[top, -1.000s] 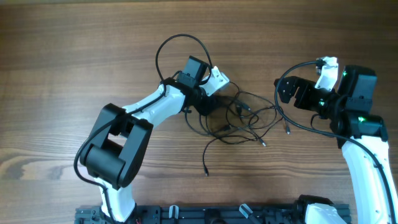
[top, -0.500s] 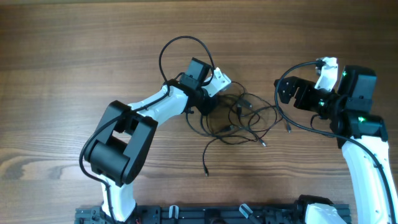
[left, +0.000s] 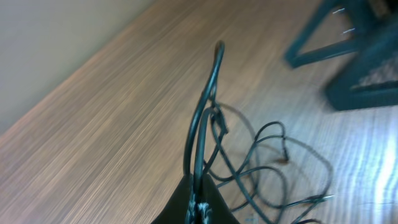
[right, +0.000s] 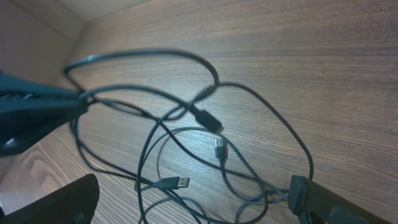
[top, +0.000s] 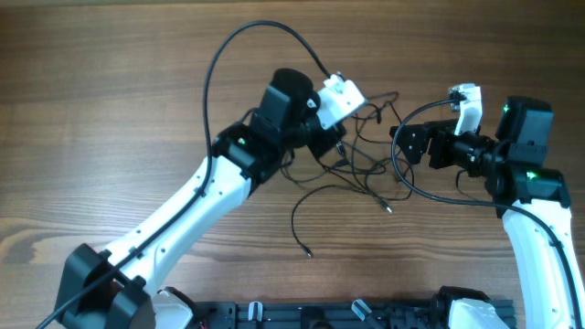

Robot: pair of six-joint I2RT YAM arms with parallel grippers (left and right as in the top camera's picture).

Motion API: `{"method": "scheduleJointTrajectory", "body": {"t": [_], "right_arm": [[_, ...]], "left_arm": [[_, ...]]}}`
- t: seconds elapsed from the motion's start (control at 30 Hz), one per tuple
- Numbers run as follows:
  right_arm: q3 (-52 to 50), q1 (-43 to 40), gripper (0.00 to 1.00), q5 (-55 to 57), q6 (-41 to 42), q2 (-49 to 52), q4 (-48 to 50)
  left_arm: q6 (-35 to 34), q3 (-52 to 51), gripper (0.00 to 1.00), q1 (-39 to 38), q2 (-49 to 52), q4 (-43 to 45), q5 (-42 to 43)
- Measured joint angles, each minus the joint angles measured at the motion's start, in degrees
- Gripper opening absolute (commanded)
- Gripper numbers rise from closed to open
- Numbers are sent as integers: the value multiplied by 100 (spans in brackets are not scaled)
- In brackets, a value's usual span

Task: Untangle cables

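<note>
My right gripper takes hold of a piece of cable on the tangle's side opposite my left gripper next, to pull the tangle apart.
The cables are thin black cords lying tangled on the wooden table between my two arms. My left gripper is shut on one strand at the tangle's left edge. In the left wrist view the pinched strand rises as a narrow loop out of the closed fingertips, and the other loops lie on the wood beyond. My right gripper stands open at the tangle's right side. Its view shows the cables and a USB plug below the spread right gripper.
One loose cord end trails toward the front of the table, and another plug end lies at the right. Thick black arm cables arch over the left arm and loop beside the right arm.
The left gripper closed on a strand and moved up and right, dragging the tangle with it. The right gripper shifted slightly left toward the cables and stayed open.
</note>
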Motion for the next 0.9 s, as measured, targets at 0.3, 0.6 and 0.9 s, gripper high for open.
{"method": "scheduleJointTrajectory", "body": {"t": [0.3,0.6,0.9], "right_arm": [[0,0,100,470,83,0,50],[0,0,100,632,306,0,662],[0,0,4,-872,-173,0,807]], "left_arm": [[-17,0,4,-713,-380,24,0],[-17,0,4,-962,-1174,-105,20],[-20,0,4,-962,-1174,85,251]]}}
